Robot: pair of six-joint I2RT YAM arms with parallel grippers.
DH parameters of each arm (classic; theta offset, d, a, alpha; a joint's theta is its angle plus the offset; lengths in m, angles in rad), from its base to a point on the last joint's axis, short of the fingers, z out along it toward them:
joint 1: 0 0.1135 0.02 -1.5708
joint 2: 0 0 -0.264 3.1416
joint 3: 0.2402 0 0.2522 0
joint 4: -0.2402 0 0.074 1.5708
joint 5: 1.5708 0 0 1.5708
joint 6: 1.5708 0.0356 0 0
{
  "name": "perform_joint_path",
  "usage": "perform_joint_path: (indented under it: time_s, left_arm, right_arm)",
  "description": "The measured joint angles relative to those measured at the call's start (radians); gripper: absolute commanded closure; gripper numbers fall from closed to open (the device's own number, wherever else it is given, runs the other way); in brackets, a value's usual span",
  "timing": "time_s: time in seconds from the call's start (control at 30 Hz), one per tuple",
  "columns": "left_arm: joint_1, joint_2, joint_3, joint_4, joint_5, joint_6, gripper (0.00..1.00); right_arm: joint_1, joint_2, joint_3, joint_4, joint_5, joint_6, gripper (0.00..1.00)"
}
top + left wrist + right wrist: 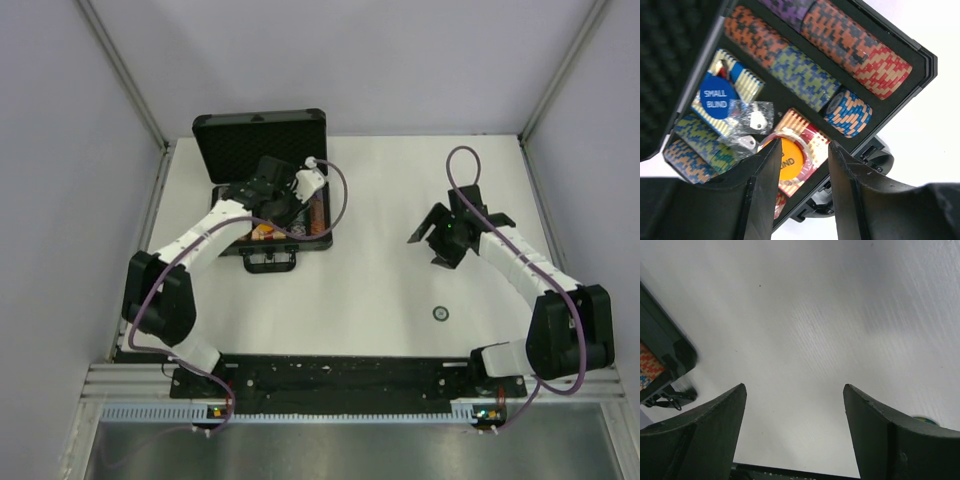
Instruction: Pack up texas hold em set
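The small dark chip should be pinched across opposite edges by my right gripper. The rest of the chip's rim stays free, so my left gripper can take the chip from my right gripper.
The texas hold em set is an open black briefcase (262, 127) at the table's back left, its foam lid raised. My left gripper (276, 206) hovers over the tray. In the left wrist view the left gripper (804, 146) is open with nothing between its fingers. Just under it an orange disc (789, 159) lies on a red card deck (812, 135). A blue "SMALL BLIND" disc (717, 96) rests on the blue deck (749, 82). Multicoloured chip rows (800, 75) fill the slots. My right gripper (434, 240) is open above bare table, apart from the case; the right wrist view shows the right gripper (795, 387) empty.
A clear bag with keys (754, 120) lies in the tray between the decks. The case handle (270, 262) faces the arms. One small dark chip (440, 313) lies on the white table near the right arm. Grey walls close in the table's sides and back.
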Motion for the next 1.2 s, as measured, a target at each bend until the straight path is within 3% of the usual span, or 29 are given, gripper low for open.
perform_joint_path:
  time_s: [0.13, 0.33, 0.4, 0.5, 0.63, 1.2]
  left_arm:
    - [0.01, -0.059, -0.017, 0.033, -0.008, -0.023, 0.52]
    - [0.011, -0.154, -0.107, 0.143, -0.05, -0.125, 0.42]
    - [0.011, -0.196, -0.15, 0.203, -0.066, -0.182, 0.36]
    - [0.015, -0.262, -0.211, 0.3, -0.091, -0.264, 0.15]
    - [0.019, -0.327, -0.251, 0.401, -0.143, -0.362, 0.05]
    - [0.043, -0.387, -0.312, 0.554, -0.255, -0.57, 0.05]
  right_arm:
    - [-0.001, 0.0, 0.0, -0.037, 0.038, -0.043, 0.22]
    - [-0.002, 0.0, -0.02, -0.105, 0.121, -0.13, 0.21]
    - [-0.002, 0.0, -0.052, -0.121, 0.135, -0.15, 0.21]
    - [-0.001, 0.0, -0.118, -0.148, 0.148, -0.166, 0.21]
    - [0.006, 0.0, -0.177, -0.178, 0.153, -0.165, 0.21]
    - [0.015, 0.028, -0.212, -0.211, 0.143, -0.164, 0.31]
